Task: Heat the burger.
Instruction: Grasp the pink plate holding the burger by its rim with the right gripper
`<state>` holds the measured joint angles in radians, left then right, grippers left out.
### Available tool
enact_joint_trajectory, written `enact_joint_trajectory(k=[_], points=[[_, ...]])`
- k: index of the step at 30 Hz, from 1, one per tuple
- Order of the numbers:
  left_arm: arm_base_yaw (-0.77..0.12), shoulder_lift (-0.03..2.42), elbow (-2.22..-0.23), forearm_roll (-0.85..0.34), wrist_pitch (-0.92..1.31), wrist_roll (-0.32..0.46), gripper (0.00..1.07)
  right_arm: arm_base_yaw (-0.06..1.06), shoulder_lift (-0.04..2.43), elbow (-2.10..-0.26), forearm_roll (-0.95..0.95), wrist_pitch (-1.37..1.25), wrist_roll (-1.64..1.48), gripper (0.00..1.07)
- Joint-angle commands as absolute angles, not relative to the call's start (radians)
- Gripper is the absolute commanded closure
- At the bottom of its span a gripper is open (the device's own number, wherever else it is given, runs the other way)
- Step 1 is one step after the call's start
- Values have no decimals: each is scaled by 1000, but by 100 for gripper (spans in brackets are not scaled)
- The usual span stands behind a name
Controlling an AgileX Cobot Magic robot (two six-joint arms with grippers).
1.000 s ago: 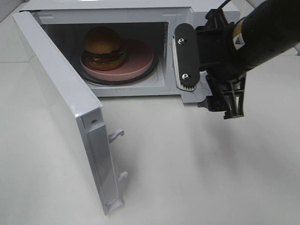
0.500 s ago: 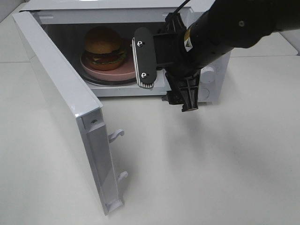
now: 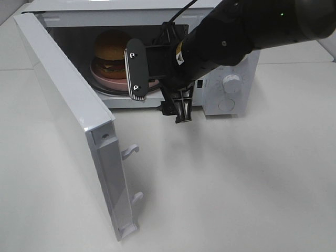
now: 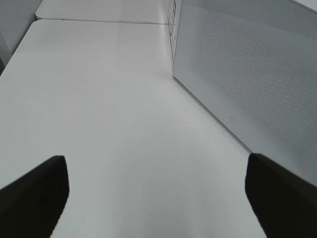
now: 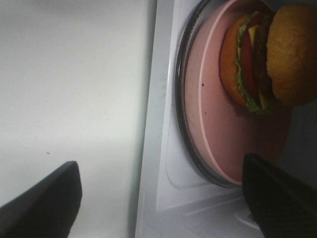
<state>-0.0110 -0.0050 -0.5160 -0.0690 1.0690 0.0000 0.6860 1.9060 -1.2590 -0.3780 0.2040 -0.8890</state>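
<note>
I need to grab the pink plate by its rim [image 3: 113,84] with my right gripper next, to bring the burger [image 3: 111,50] out of the microwave.
The burger [image 3: 111,50] sits on a pink plate [image 3: 107,80] on the glass turntable inside the open microwave [image 3: 231,63]. The right wrist view shows the burger [image 5: 262,54] on the plate [image 5: 213,124], just inside the sill. My right gripper [image 3: 157,89] is open and empty. It hangs in front of the right half of the opening, one flat pad [image 3: 135,68] turned toward the burger. It holds nothing in the right wrist view [image 5: 161,198] either. My left gripper [image 4: 158,198] is open and empty above the table, beside the door's outer face [image 4: 247,74].
The microwave door [image 3: 73,115] stands swung wide open to the left, with two latch hooks [image 3: 129,151] on its edge. Two round knobs [image 3: 231,82] are on the control panel at the right. White table [image 3: 236,184] lies in front.
My right arm has swept left from in front of the control panel to in front of the microwave opening, uncovering the lower knob. The burger, plate and door have not moved.
</note>
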Motion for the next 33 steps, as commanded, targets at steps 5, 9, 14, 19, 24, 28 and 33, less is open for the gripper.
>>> enact_joint_trajectory(k=[5, 9, 14, 19, 24, 28, 33], points=[[-9, -11, -516, -68, 1069, 0, 18, 688, 1981, -1338, -383, 178, -881, 24], [-9, -11, -516, -68, 1069, 0, 18, 688, 2049, -1415, -384, 182, -881, 24], [-9, -11, -516, -68, 1069, 0, 18, 685, 2113, -1482, -386, 192, -881, 25], [-9, -11, -516, -68, 1069, 0, 18, 685, 2175, -1557, -386, 195, -881, 26], [-9, -11, -516, -68, 1069, 0, 18, 673, 2223, -1613, -381, 203, -881, 26], [-9, -11, -516, -68, 1069, 0, 18, 661, 2249, -1641, -379, 209, -881, 27], [-9, -11, -516, -68, 1069, 0, 18, 648, 2301, -1690, -374, 215, -881, 29]])
